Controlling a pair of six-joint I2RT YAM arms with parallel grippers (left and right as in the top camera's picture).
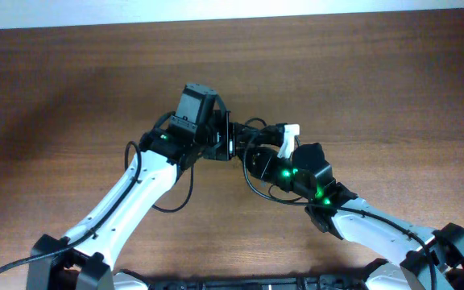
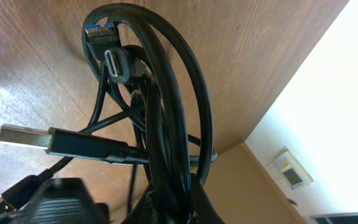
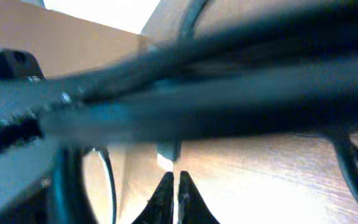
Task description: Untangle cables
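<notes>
The right gripper's fingers are closed beside the bundle (image 1: 242,138) of black cords, so the robot will next open them again, lift them slightly and then close on the hanging cords.
The cables (image 2: 166,118) are a bundle of thin black cords hanging in loops above the wooden table. My left gripper (image 2: 173,202) is shut on the bundle's lower end. A USB-A plug (image 2: 23,138), a USB-C plug (image 2: 117,65) and a blue-tongued plug (image 2: 98,31) stick out of it. In the overhead view the bundle (image 1: 242,138) sits between my left gripper (image 1: 220,137) and my right gripper (image 1: 258,153). In the right wrist view the cords (image 3: 216,87) cross the frame, blurred. My right gripper (image 3: 173,183) is shut, with a small plug tip (image 3: 167,154) just beyond its fingertips.
The wooden table (image 1: 393,89) stretches around both arms. The left arm's own thicker black wire (image 1: 185,193) loops beside its forearm. The table's far edge (image 1: 232,22) runs along the top, and a wall with a white switch plate (image 2: 289,171) lies beyond it.
</notes>
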